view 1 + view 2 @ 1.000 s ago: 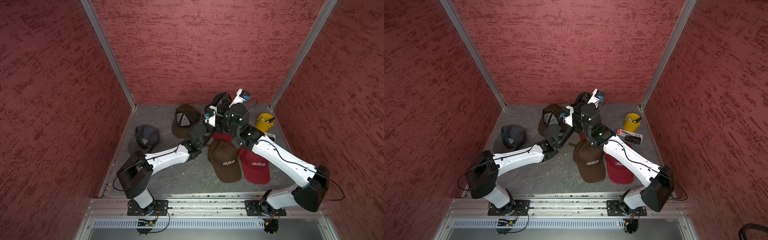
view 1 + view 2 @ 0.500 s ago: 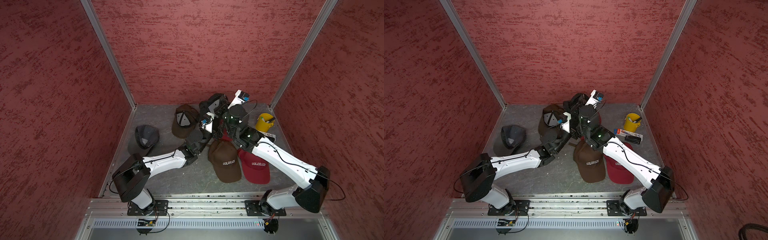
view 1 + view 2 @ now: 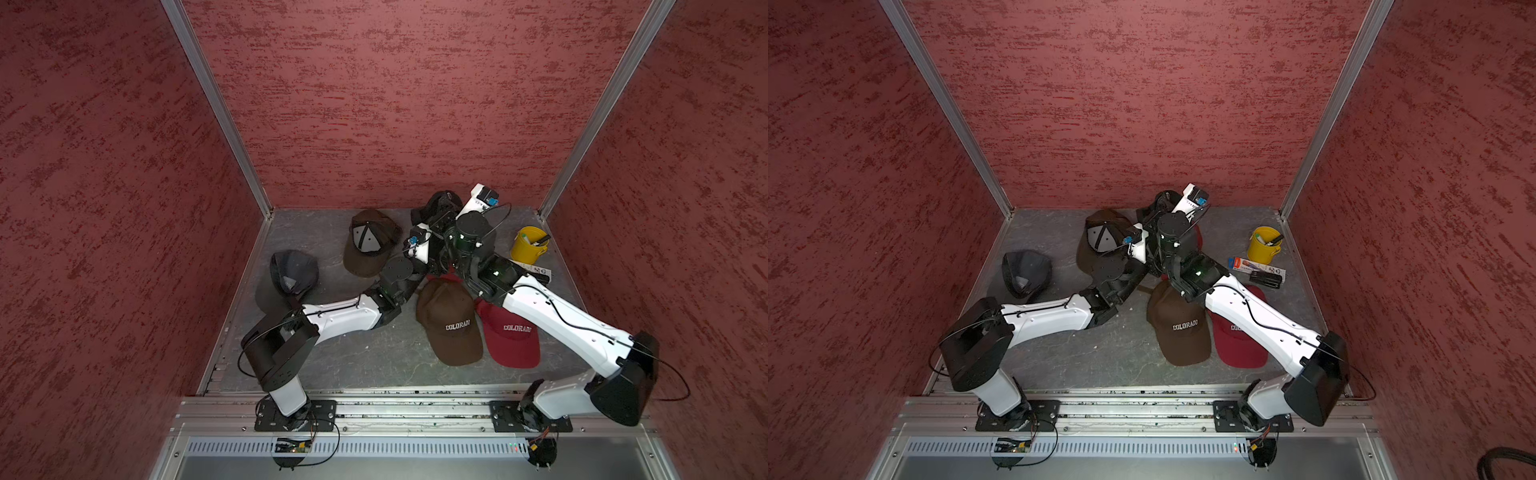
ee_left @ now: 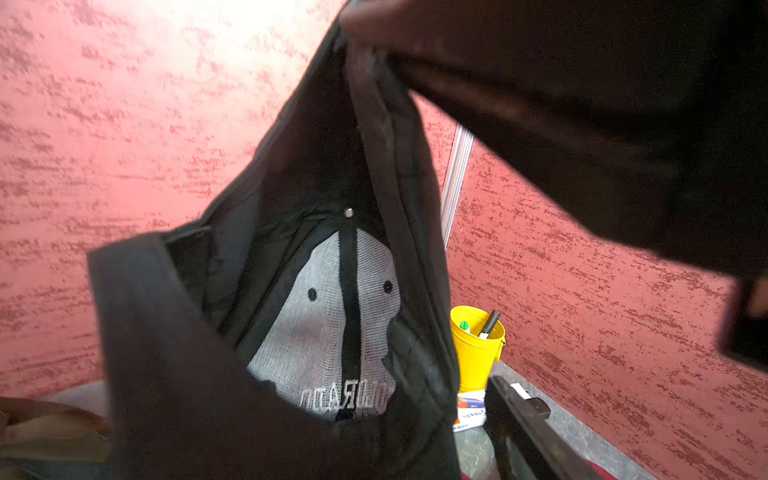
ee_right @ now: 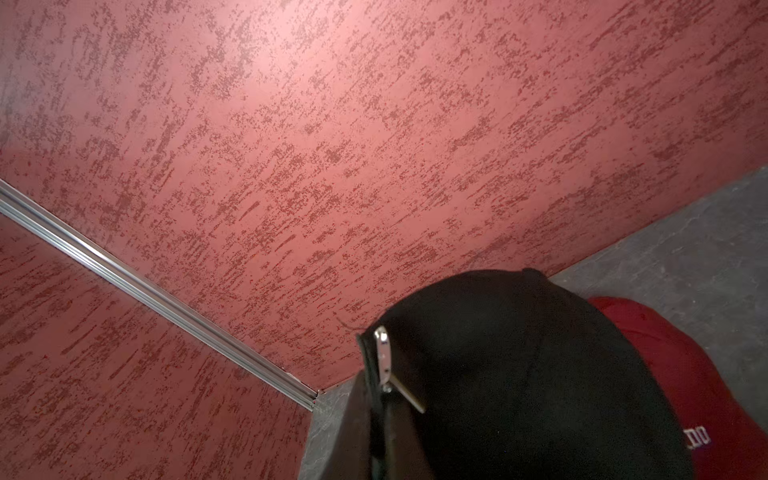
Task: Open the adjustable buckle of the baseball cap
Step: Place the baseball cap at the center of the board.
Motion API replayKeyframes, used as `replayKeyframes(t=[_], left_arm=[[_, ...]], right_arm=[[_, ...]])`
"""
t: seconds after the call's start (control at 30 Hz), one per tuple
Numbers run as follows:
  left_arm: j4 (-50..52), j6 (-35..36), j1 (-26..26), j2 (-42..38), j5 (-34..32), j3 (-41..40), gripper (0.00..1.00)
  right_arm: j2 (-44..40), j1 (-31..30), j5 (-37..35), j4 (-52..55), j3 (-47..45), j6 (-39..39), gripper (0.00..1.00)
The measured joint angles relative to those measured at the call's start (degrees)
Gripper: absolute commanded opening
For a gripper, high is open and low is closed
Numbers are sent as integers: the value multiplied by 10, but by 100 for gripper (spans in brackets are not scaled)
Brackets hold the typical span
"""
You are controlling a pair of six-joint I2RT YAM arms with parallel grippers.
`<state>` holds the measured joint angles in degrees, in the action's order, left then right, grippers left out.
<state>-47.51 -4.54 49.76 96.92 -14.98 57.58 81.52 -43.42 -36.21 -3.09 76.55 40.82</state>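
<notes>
My left gripper reaches the black baseball cap (image 3: pixel 434 208) next and grabs the cap's side rim. That lets my right gripper let go, so the left one can lay the cap down on the board.
A black baseball cap (image 3: pixel 434 208) hangs in the air near the back wall in both top views. My right gripper (image 5: pixel 380 449) is shut on the cap's rear strap, just below the silver buckle (image 5: pixel 382 357). The buckle's metal flap (image 5: pixel 409 397) stands out from the strap. My left gripper (image 4: pixel 384 419) is open and sits close under the cap, looking into its grey mesh lining (image 4: pixel 328 316). One dark finger (image 4: pixel 523 424) shows clearly; the other side is a dark blur against the cap. In the top views the arms hide the buckle.
On the grey floor lie a brown COLORADO cap (image 3: pixel 451 322), a red COLORADO cap (image 3: pixel 513 336), an upturned brown cap (image 3: pixel 368 241) and a dark grey cap (image 3: pixel 293 272). A yellow bucket (image 3: pixel 528 249) with pens and a small box (image 3: pixel 1256 266) stand back right. Red walls close in.
My left arm has lowered and its gripper has moved down a little under the hanging cap. The right gripper keeps its hold and has shifted only slightly.
</notes>
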Motion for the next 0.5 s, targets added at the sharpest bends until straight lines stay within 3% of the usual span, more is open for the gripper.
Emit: replayKeyframes(t=[0.17,0.5], left_arm=[[1,-15,-12,6,14,3,71],[25,-34,-32,7,50,24,26]], right_arm=[[0,0,0,1,-4,13,0],[0,0,5,1,-6,25,0]])
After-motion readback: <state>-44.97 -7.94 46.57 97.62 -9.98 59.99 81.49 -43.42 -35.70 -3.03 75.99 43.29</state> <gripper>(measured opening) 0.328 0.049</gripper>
